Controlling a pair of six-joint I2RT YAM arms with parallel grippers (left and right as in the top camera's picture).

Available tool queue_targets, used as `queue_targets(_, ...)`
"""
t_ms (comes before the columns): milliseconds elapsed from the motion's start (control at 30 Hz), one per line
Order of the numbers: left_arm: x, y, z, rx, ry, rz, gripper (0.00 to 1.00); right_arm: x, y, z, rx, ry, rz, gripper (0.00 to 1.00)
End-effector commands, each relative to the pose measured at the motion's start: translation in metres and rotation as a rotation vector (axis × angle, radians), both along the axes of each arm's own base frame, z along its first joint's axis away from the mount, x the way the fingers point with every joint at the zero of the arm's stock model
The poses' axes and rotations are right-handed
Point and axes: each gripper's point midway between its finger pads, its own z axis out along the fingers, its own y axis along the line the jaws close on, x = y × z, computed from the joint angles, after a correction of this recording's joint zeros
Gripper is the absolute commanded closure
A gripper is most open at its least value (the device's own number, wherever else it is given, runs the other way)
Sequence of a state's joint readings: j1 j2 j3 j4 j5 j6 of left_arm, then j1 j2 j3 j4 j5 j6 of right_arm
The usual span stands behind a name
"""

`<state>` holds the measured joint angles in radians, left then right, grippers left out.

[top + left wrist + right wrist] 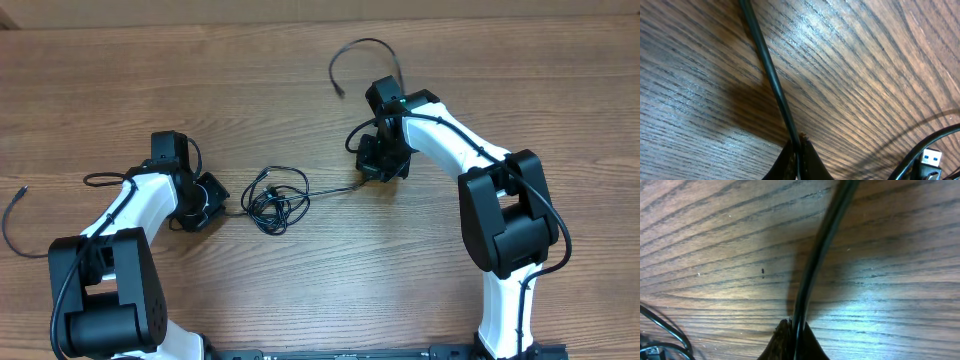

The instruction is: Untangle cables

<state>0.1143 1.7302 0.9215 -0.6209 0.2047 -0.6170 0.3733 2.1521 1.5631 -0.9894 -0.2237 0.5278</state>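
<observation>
The robot's right gripper should open now, because the black cable it is holding hangs just above flat, open wood beside the heap of cables.
The cables (275, 200) lie bunched in small black loops on the wood table between my two grippers. My left gripper (218, 205) sits just left of the bunch and is shut on one thin black cable (771, 75), which runs away over the wood. A USB plug (933, 159) of the bunch shows at the lower right of the left wrist view. My right gripper (365, 175) is right of the bunch, shut on another black cable (817, 255). That strand arcs up to a free end (342, 93). Loops (662, 330) of the bunch show at the lower left of the right wrist view.
A loose cable end (22, 190) lies near the table's left edge, beside the left arm (130, 205). The right arm (470, 160) reaches in from the right. The wood table (300, 290) stretches all round the bunch.
</observation>
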Motion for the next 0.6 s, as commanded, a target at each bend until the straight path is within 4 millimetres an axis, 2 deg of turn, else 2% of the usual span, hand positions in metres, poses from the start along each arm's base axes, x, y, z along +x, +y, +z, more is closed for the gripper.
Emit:
queue_targets(0,-0.013,0.022,-0.012,0.084,0.047,-0.008,0.95,0.01,-0.027,-0.004,-0.086,-0.032,-0.005,0.96)
queue_targets(67,-0.013,0.019,-0.011,0.069,0.045,-0.011,0.82,0.01,-0.027,-0.004,-0.086,-0.032,-0.005,0.96)
queue_targets(100,-0.012,0.017,-0.01,0.058,0.041,-0.024,0.76,0.01,-0.027,-0.004,-0.087,-0.031,-0.005,0.93)
queue_targets(167,-0.008,0.013,-0.005,0.036,0.024,-0.068,0.67,0.01,-0.027,-0.004,-0.087,-0.03,-0.005,0.8)
queue_targets(233,-0.002,0.009,0.004,0.016,0.012,-0.107,0.6,0.01,-0.027,-0.004,-0.088,-0.029,-0.004,0.71)
queue_targets(267,0.001,0.008,0.01,0.011,0.008,-0.128,0.57,0.01,-0.027,-0.004,-0.088,-0.029,-0.004,0.6)
queue_targets(300,0.003,0.008,0.016,0.009,0.009,-0.14,0.55,0.01,-0.027,-0.004,-0.088,-0.029,-0.004,0.54)
queue_targets(367,0.008,0.009,0.027,0.012,0.006,-0.17,0.5,0.01,-0.027,-0.004,-0.087,-0.029,-0.004,0.46)
queue_targets(433,0.014,0.006,0.038,0.003,-0.01,-0.224,0.48,0.009,-0.026,-0.004,-0.079,-0.026,-0.004,0.43)
queue_targets(500,0.021,-0.002,0.053,-0.032,-0.05,-0.315,0.37,0.006,-0.015,-0.002,-0.014,-0.015,0.041,0.39)
queue_targets(567,0.024,-0.007,0.061,-0.059,-0.075,-0.364,0.32,-0.001,0.004,0.004,0.105,-0.003,0.119,0.33)
